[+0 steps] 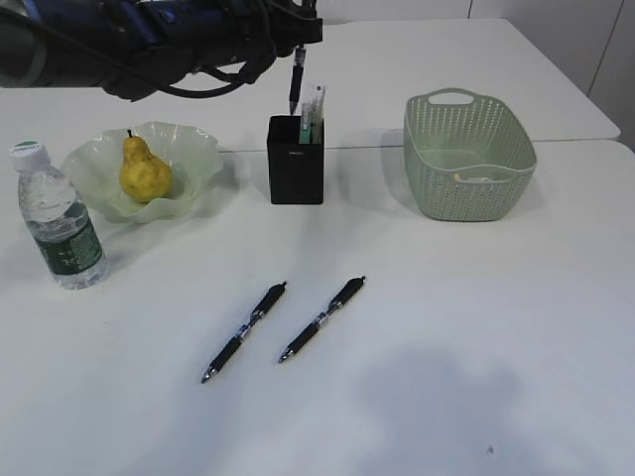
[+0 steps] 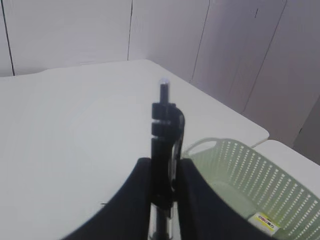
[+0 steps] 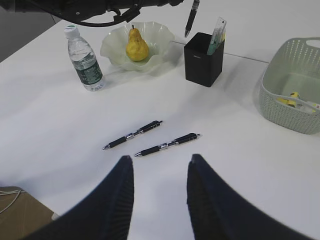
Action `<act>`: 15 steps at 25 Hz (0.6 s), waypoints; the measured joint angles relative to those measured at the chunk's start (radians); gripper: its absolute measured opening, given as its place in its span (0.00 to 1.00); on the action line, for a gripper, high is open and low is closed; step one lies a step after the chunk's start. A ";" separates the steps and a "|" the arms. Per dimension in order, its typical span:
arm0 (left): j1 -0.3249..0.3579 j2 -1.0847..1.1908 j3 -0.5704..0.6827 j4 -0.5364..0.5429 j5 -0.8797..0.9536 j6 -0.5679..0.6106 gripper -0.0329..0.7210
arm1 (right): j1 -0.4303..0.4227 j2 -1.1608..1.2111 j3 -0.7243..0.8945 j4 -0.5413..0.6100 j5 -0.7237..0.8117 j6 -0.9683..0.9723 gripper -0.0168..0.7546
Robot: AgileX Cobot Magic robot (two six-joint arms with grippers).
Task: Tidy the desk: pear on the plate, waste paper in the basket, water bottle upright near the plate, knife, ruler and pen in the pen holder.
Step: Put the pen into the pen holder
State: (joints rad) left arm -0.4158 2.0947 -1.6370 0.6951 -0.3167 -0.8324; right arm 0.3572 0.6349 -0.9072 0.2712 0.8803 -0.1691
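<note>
The black pen's lower tip [image 1: 294, 107] hangs above the pen holder's rim [image 1: 285, 121], so the pen comes down, before my left gripper releases it.
My left gripper [image 1: 297, 48] [image 2: 164, 161] is shut on a black pen [image 1: 295, 84] [image 2: 163, 135], which hangs upright just above the black pen holder [image 1: 296, 164] [image 3: 202, 60]. A clear ruler [image 3: 219, 29] and a mint-green pen [image 1: 309, 125] stick out of the holder; I cannot pick out the knife. The pear [image 1: 144, 171] sits in the plate [image 1: 201, 151]. Left of it the water bottle [image 1: 58, 218] stands upright. Waste paper [image 3: 295, 99] lies in the basket [image 1: 466, 154]. My right gripper [image 3: 158, 162] is open over bare desk [image 1: 476, 327].
Two more black pens [image 1: 245, 330] [image 1: 322, 318] lie side by side on the desk in front of the pen holder, just beyond the right gripper's fingertips [image 3: 125, 170]. A second white table [image 1: 446, 59] adjoins behind. A brown box corner [image 3: 20, 210] shows below the desk edge.
</note>
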 joint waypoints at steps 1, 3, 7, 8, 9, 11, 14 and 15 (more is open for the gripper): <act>0.008 0.000 0.000 0.006 -0.007 0.000 0.15 | 0.000 0.000 0.000 0.000 0.000 0.000 0.41; 0.020 0.000 0.000 0.010 -0.025 0.000 0.15 | 0.000 0.000 0.000 0.000 0.000 0.000 0.41; 0.036 0.007 0.000 0.015 -0.059 0.000 0.15 | 0.000 0.000 0.000 0.000 0.000 0.000 0.41; 0.040 0.011 0.000 0.016 -0.071 0.000 0.15 | 0.000 0.000 0.000 0.000 0.000 0.000 0.41; 0.042 0.017 0.000 0.016 -0.080 0.000 0.15 | 0.000 0.000 0.000 0.000 0.000 0.000 0.41; 0.044 0.029 0.000 0.017 -0.097 0.000 0.15 | 0.000 0.000 0.000 0.000 0.000 0.000 0.41; 0.044 0.050 0.000 0.018 -0.114 0.002 0.15 | 0.000 0.000 0.000 0.000 0.000 0.000 0.41; 0.045 0.060 0.000 0.018 -0.127 0.005 0.15 | 0.000 0.000 0.000 0.000 0.000 0.000 0.41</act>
State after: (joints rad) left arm -0.3703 2.1546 -1.6370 0.7136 -0.4442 -0.8271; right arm 0.3572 0.6349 -0.9072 0.2712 0.8803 -0.1694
